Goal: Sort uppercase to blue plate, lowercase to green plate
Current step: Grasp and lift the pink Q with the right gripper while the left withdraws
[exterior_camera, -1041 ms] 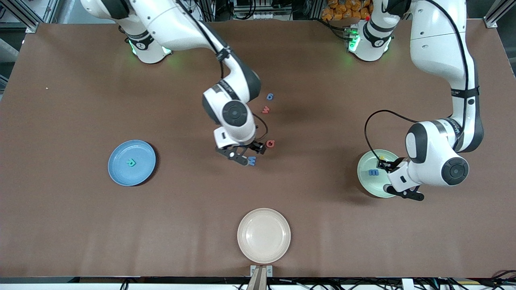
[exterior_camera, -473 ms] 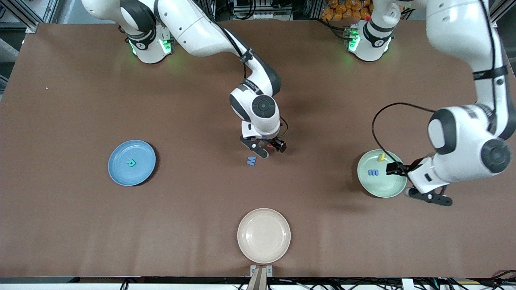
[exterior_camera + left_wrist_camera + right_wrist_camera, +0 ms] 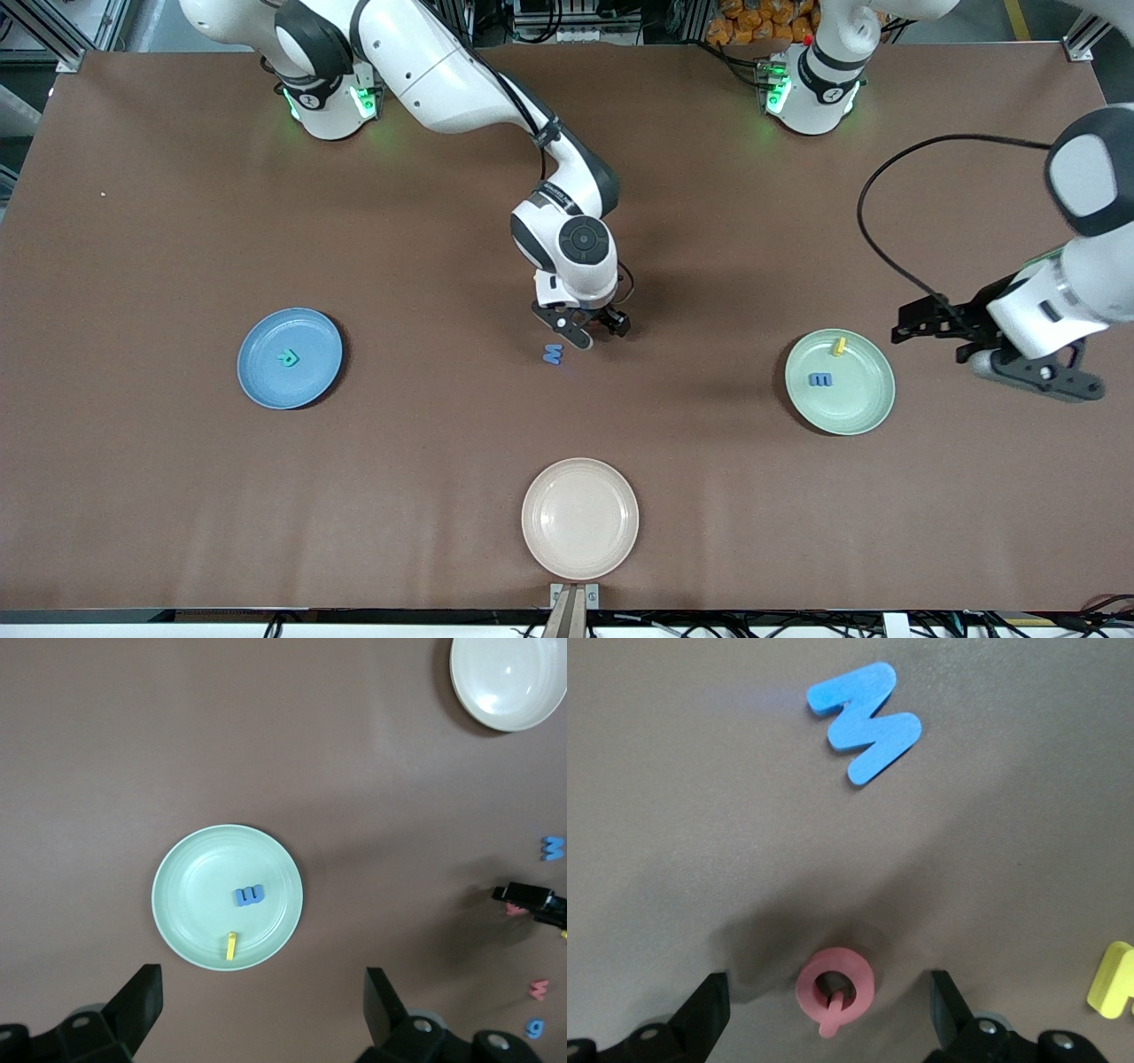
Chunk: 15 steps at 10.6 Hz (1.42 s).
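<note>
My right gripper grabs the Q by its round ring (image 3: 859, 982) next, to sort the pink uppercase Q onto the blue plate.
The blue plate (image 3: 266, 385) holds the teal R (image 3: 288, 358). On the green plate (image 3: 850, 412) lie the yellow i (image 3: 837, 346) and a blue three-pronged letter (image 3: 820, 379). My right gripper (image 3: 592, 333) hangs low at mid-table, open, its fingers either side of the pink Q (image 3: 835, 989) without touching it. The blue M (image 3: 553, 354) lies just nearer the camera, and the yellow H (image 3: 1114, 979) is beside the Q. My left gripper (image 3: 992, 353) is open and empty, high over bare table beside the green plate. From it I see the green plate (image 3: 182, 859), pink w (image 3: 538, 989) and blue g (image 3: 534, 1028).
A cream plate (image 3: 579, 518) sits near the table's front edge at the middle. The right arm's wrist hides the w, g, Q and H in the front view. Brown table stretches bare between the plates.
My left gripper opened, left the yellow i on the green plate, and rose away toward the left arm's end. My right gripper shifted from over the M to over the Q.
</note>
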Tool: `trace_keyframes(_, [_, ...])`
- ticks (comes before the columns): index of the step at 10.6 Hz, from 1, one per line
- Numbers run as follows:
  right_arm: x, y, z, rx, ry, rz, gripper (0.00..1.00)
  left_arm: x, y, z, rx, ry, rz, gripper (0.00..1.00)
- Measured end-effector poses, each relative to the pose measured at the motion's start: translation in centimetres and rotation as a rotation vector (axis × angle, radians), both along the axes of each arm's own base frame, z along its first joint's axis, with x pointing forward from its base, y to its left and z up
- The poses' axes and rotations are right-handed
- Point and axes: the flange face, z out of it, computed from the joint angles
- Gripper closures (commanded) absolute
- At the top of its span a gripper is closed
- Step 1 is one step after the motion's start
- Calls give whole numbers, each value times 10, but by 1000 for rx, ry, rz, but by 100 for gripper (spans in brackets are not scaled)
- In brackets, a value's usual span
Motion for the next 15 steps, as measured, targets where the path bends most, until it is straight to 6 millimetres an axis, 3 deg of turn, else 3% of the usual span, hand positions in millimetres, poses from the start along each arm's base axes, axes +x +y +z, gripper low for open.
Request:
trace_keyframes(1, [0,1,1,1,-1,0,0,-4,10,8,4,4,27,0])
trace_keyframes(2, [0,1,1,2,-2,1,21,-7,16,15,7,14,62,0])
trace_keyframes(3, [0,1,1,2,-2,1,76,-10,18,23,12,25,96,0])
trace_keyframes(4, [-1,2,2,3,-3,3,100,-12,17,32,33,31,130,0])
trace_keyframes(7, [-4,7,6,4,-9,18,100,-23,3,65,58,34,243,0])
trace_keyframes(11, [-4,9,9,5,-19,26,100,-36,-2,88,40,50,352,0])
trace_keyframes(13, [4,9,25,20,-41,40,100,-42,-5,96,28,50,347,0])
trace_keyframes(15, [24,-3,53,40,-68,68,100,-45,-32,94,24,61,300,0])
